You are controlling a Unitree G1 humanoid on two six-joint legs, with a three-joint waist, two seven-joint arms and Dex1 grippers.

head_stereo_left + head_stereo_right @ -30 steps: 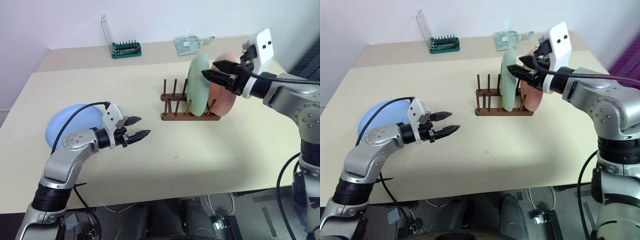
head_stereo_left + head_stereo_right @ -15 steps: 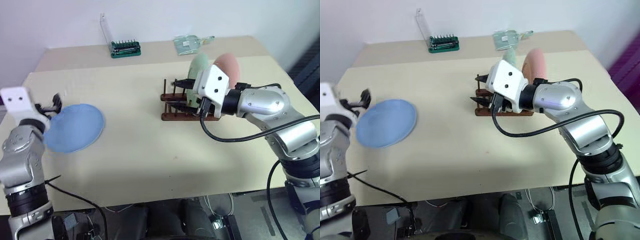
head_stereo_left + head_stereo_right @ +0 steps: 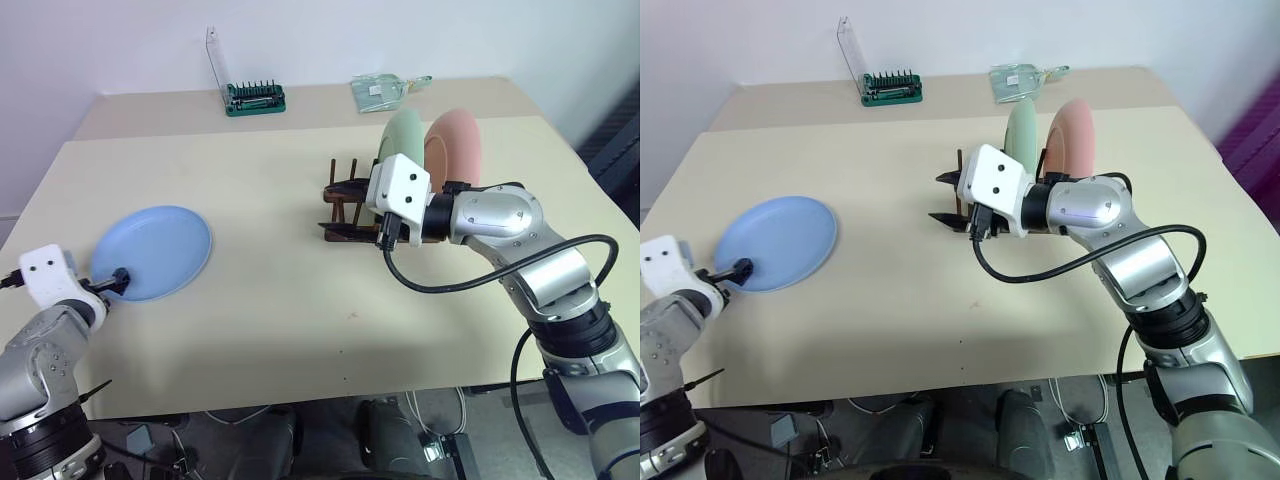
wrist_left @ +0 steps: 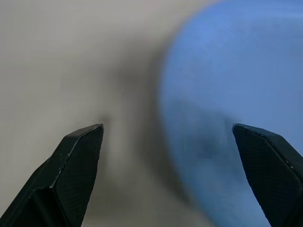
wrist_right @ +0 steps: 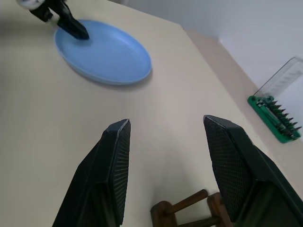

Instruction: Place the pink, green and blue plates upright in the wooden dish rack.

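Note:
The blue plate (image 3: 152,252) needs to be put upright, so my left gripper should next grab it by its thin rim, since the front of the plate is far wider than the open fingers.
The blue plate (image 3: 152,252) lies flat on the table at the left. My left gripper (image 3: 110,280) stands open at its near left rim; in the left wrist view one finger (image 4: 265,165) is over the plate (image 4: 227,94) and the other over bare table. The green plate (image 3: 403,140) and the pink plate (image 3: 455,145) stand upright in the wooden dish rack (image 5: 182,205). My right gripper (image 3: 335,210) hangs open and empty just in front of the rack's free left end, pointing towards the blue plate (image 5: 102,52).
A green bit case (image 3: 255,98) with a raised clear lid and a clear plastic bag (image 3: 380,90) sit on the rear table. Bare tabletop (image 3: 270,290) stretches between the blue plate and the rack.
My left arm swung from the plate's right side out to its near left rim, and the gripper opened wider. My right gripper left the upright plates and dropped leftward in front of the rack.

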